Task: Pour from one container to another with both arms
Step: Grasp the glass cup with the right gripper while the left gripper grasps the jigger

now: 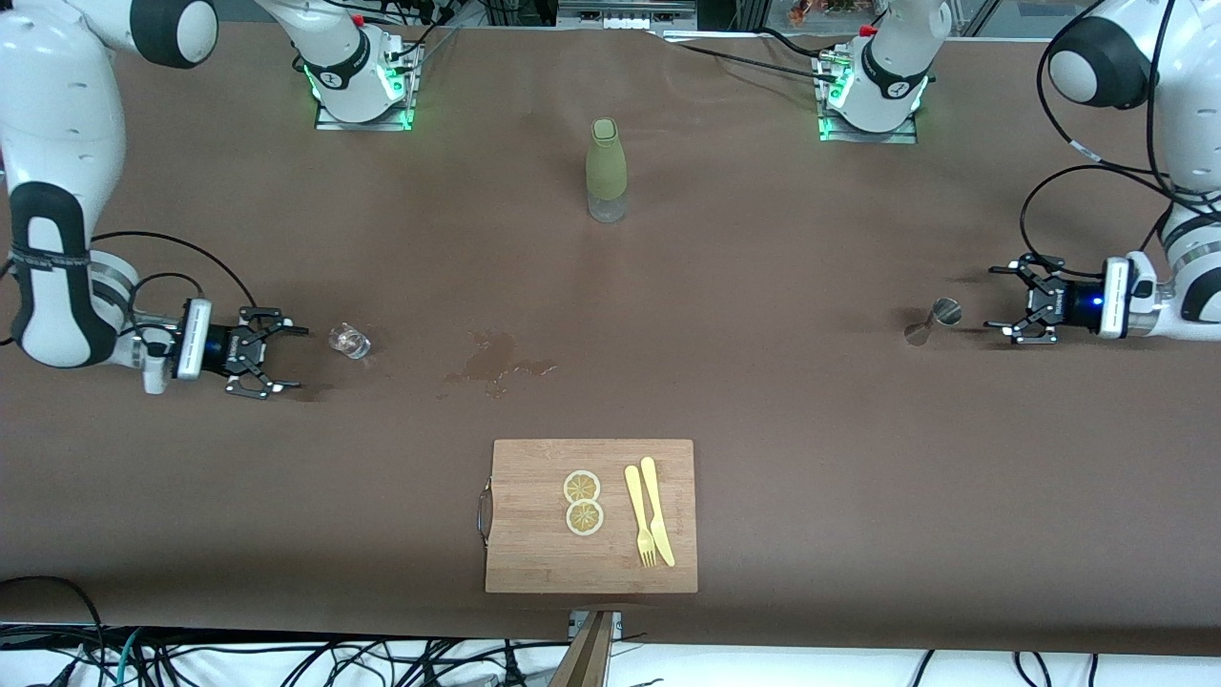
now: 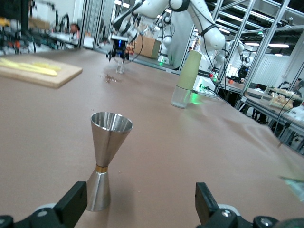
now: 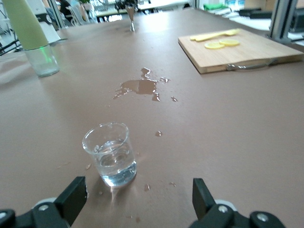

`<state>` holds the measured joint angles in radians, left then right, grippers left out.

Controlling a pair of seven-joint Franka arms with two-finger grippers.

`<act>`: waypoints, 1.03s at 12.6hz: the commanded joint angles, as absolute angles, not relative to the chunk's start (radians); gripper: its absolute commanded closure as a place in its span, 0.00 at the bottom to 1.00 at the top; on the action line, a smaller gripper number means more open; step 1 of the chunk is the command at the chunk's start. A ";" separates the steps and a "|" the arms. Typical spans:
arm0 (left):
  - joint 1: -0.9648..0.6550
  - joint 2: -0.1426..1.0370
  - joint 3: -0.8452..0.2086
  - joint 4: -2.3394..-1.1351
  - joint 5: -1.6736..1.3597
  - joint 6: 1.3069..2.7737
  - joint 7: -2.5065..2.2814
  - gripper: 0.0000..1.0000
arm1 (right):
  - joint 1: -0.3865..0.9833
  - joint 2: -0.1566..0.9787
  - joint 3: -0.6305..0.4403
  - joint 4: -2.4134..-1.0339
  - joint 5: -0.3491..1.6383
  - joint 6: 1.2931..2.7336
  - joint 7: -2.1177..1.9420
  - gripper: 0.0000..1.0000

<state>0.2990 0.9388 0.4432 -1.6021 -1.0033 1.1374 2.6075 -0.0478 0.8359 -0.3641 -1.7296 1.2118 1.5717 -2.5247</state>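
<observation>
The open glass has water in it and has to stay upright, so next I should grab the glass's sides below the rim with my right gripper.
A small clear glass with some water in it stands on the brown table toward the right arm's end. My right gripper is open just beside it, low over the table, holding nothing. At the left arm's end a steel hourglass-shaped jigger stands upright. Beside the jigger, my left gripper is open and holds nothing. The jigger stands off centre before its fingers.
A pale green bottle with a clear base stands mid-table near the arm bases. A wet spill marks the table's middle. Nearer the front camera lies a wooden cutting board with two lemon slices and a yellow knife and fork.
</observation>
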 commanded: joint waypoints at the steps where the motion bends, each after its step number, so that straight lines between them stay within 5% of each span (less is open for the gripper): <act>1: 0.293 0.995 0.436 -1.605 -1.090 1.158 2.808 0.00 | -0.046 0.864 -0.347 -1.735 1.253 1.528 -2.621 0.01; 11: 0.275 1.032 0.345 -1.600 -1.173 1.195 2.882 0.00 | -0.002 0.919 -0.287 -1.740 1.292 1.476 -2.717 0.02; 12: 0.275 1.040 0.345 -1.598 -1.172 1.195 2.882 0.00 | 0.002 0.920 -0.287 -1.741 1.290 1.474 -2.718 0.06; 13: 0.275 1.052 0.345 -1.600 -1.172 1.193 2.881 0.00 | -0.002 0.920 -0.287 -1.741 1.287 1.474 -2.718 0.22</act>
